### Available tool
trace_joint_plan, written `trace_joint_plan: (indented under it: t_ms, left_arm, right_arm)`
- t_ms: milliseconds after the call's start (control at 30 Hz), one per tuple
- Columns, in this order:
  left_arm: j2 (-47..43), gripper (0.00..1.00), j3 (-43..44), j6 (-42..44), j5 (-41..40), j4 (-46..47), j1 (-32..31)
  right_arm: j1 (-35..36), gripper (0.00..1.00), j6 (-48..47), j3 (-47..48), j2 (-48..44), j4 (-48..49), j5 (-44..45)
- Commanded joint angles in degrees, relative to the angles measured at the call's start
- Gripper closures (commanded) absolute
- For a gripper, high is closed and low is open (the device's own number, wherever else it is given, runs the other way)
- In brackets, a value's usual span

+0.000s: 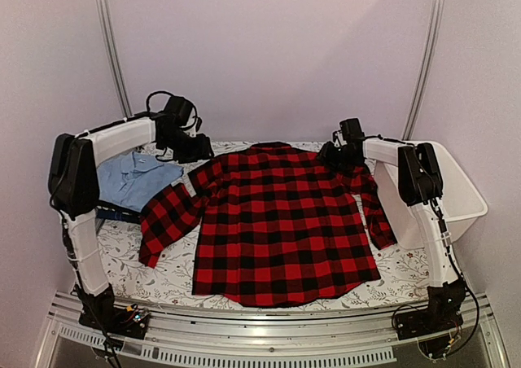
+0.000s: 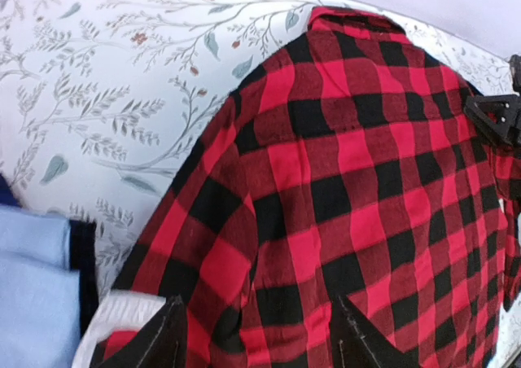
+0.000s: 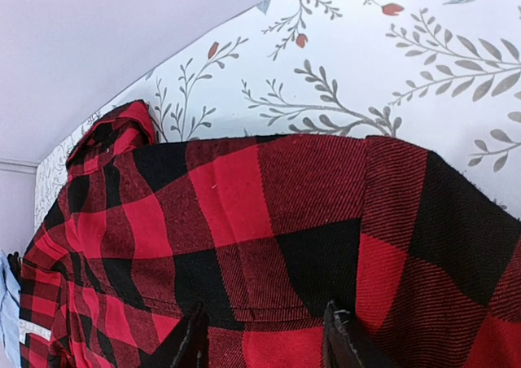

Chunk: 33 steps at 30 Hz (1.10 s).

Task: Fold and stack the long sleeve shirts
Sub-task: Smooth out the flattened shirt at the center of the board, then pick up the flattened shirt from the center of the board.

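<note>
I need to fold the flannel shirt across its body, so I need to grab its sleeve near the cuff end, beside the light blue shirt [image 1: 130, 177], with my left gripper.
The red-and-black checked flannel shirt [image 1: 281, 225] lies spread flat in the middle of the table, collar at the far side and both sleeves angled outwards. My left gripper [image 1: 194, 148] hovers at its left shoulder [image 2: 244, 164], jaws apart [image 2: 259, 307], with flat cloth below and nothing pinched. At the right shoulder, my right gripper [image 1: 338, 152] also stands open [image 3: 267, 313] over the flannel [image 3: 244, 213]. A folded light blue collared shirt [image 1: 130, 177] [image 2: 32, 286] rests at the left on a dark navy garment [image 1: 122, 213] [image 2: 81, 258].
A white plastic basket [image 1: 460, 193] stands at the table's right edge, beside the right arm. The tablecloth [image 1: 171, 274] has a leaf print. The back wall is close behind the collar. From the left wrist view, the right gripper [image 2: 496, 116] shows at the far shoulder.
</note>
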Motion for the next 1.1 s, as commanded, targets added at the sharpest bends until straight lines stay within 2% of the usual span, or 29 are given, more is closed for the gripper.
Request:
trace_joint_plan:
  t_ms: [0, 133, 233, 367, 500, 767, 900, 1067]
  left_arm:
    - [-13.72, 0.4, -15.57, -5.12, -0.88, 7.16, 0.04]
    - [-25.83, 0.4, -30.69, -10.18, -2.98, 10.29, -0.02]
    - [-34.45, 0.38, -39.8, -13.91, -7.72, 10.4, 0.01]
    - [-45.01, 0.32, -50.37, -19.99, -12.94, 10.43, 0.1]
    - [-50.51, 0.31, -57.07, -26.42, -15.84, 9.33, 0.08]
    - [-57.99, 0.29, -67.46, -35.9, -20.93, 7.48, 0.86]
    - [-61.01, 0.27, -72.08, -38.29, -20.16, 8.24, 2.16]
    - [-63.98, 0.28, -78.34, -37.97, -15.28, 13.54, 5.18]
  right_arm:
    - [1.58, 0.48, -3.46, -1.21, -1.9, -1.93, -0.47]
    - [3.92, 0.4, -6.94, -1.9, -5.88, -1.86, 0.0]
    - [6.04, 0.36, -9.6, -3.45, -9.97, -1.2, 1.13]
    - [8.59, 0.23, -11.56, -7.23, -15.41, 0.95, 1.29]
    - [10.98, 0.12, -13.14, -13.39, -22.4, 4.97, 2.05]
    - [14.93, 0.05, -14.42, -25.28, -36.23, 11.94, 2.0]
    - [17.01, 0.03, -14.85, -31.27, -42.04, 15.46, 2.23]
    - [19.16, 0.03, -15.46, -36.61, -48.13, 18.26, 2.99]
